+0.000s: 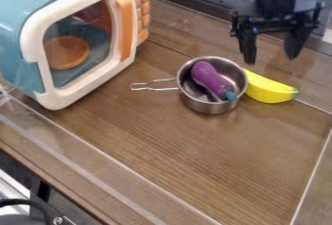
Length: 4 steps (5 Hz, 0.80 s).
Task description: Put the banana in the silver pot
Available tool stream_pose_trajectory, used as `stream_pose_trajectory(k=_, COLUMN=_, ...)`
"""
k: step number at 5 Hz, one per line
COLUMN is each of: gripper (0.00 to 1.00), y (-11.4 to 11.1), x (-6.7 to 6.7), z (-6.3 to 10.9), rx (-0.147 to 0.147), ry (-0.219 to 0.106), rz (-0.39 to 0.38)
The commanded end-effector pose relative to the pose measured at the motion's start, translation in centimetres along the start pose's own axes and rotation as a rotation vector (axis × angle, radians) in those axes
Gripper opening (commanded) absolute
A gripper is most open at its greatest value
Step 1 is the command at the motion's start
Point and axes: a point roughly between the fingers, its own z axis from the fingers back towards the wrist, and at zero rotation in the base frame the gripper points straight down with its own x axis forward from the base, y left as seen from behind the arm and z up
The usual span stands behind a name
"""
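I should next grab the yellow banana by its curved middle [269, 89]. Then I can put the banana in the silver pot [192, 100].
The yellow banana [269, 87] lies on the wooden table, just right of the silver pot [192, 100] and touching or almost touching its rim. A purple eggplant toy [215, 79] lies inside the pot, whose wire handle [153, 85] points left. My gripper [270, 47] hangs above and slightly behind the banana. Its two black fingers [247, 45] are spread apart and point down, with nothing between them.
A teal-and-white toy microwave [72, 35] stands at the left with its door closed and an orange item inside. A transparent raised edge [78, 142] runs along the front of the table. The wooden surface [195, 161] stretches in front of the pot.
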Motion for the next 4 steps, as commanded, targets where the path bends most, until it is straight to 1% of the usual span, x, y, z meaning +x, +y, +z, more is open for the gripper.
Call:
stream_pose_trajectory(k=1, gripper=1.00, y=-0.6, x=-0.1, z=0.0, rx=-0.039, ry=-0.034, rz=0.058)
stream_pose_trajectory(k=2, gripper=1.00, y=-0.9, x=-0.2, z=-1.2, rx=-0.039, ry=-0.036, rz=0.110)
stream_pose_trajectory(k=4, gripper=1.00, y=-1.4, x=-0.2, z=-3.3, rx=-0.036, ry=-0.035, rz=0.178)
